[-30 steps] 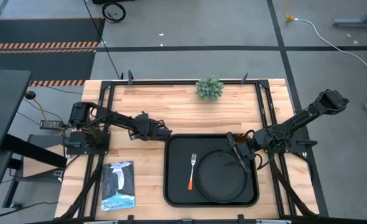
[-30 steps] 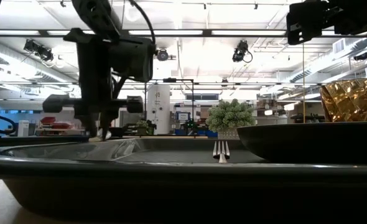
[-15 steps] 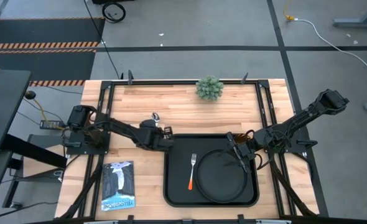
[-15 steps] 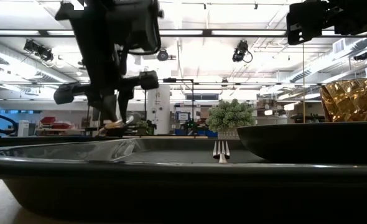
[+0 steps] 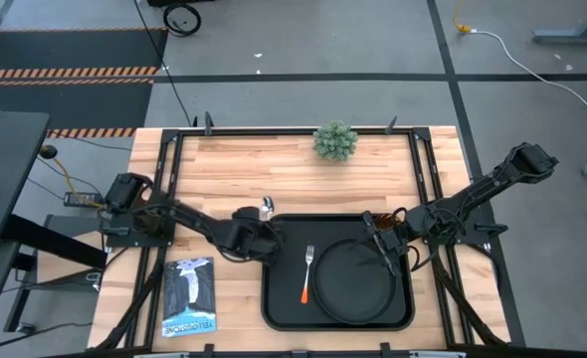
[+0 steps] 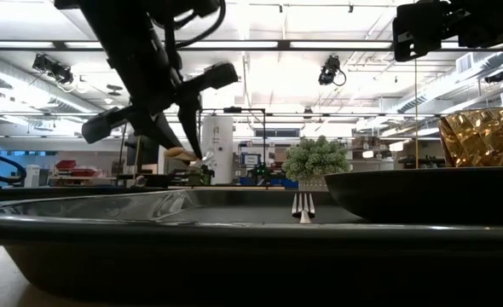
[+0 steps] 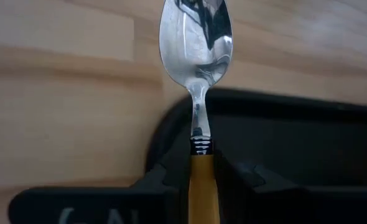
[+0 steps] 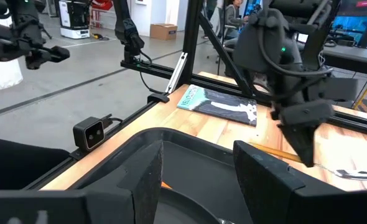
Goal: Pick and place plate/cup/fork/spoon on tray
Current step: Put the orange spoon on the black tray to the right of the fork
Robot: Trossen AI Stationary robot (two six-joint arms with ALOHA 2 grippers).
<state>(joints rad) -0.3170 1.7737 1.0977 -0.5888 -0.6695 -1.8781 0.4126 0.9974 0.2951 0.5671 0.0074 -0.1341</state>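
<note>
The spoon's silver bowl [image 7: 196, 37] hangs past the black tray's rim; my left gripper must move the spoon toward the tray before releasing.
The black tray [image 5: 279, 298] lies at the near middle of the table. On it are the round black plate [image 5: 353, 283] and the orange-handled fork [image 5: 307, 273], to the plate's left. My left gripper [image 5: 257, 234] is shut on the spoon [image 5: 267, 207], above the tray's far left corner. The spoon's silver bowl [image 7: 196, 37] sticks out ahead of the fingers. My right gripper [image 5: 385, 244] is open and empty over the plate's far right rim. The amber cup [image 6: 482, 136] shows behind the plate in the low view. In the high view the right arm mostly hides it. My left gripper pinches the spoon's orange handle [image 7: 202, 183] between its two fingers, just behind the metal neck. The fingers lie across the spoon, whose bowl points toward the table's far edge. The spoon [image 6: 183, 154] is lifted clear of table and tray.
A small green plant [image 5: 335, 140] stands at the far middle of the table. A booklet [image 5: 189, 295] lies at the near left, beside the tray. Black frame rails [image 5: 174, 149] run along the table's sides. Bare wood lies between the plant and the tray.
My left gripper has risen off the table with the spoon and tipped from pointing straight down to a slant. It has gone toward the table's near edge and a little right, to the tray's far left corner. The spoon is now lifted clear.
</note>
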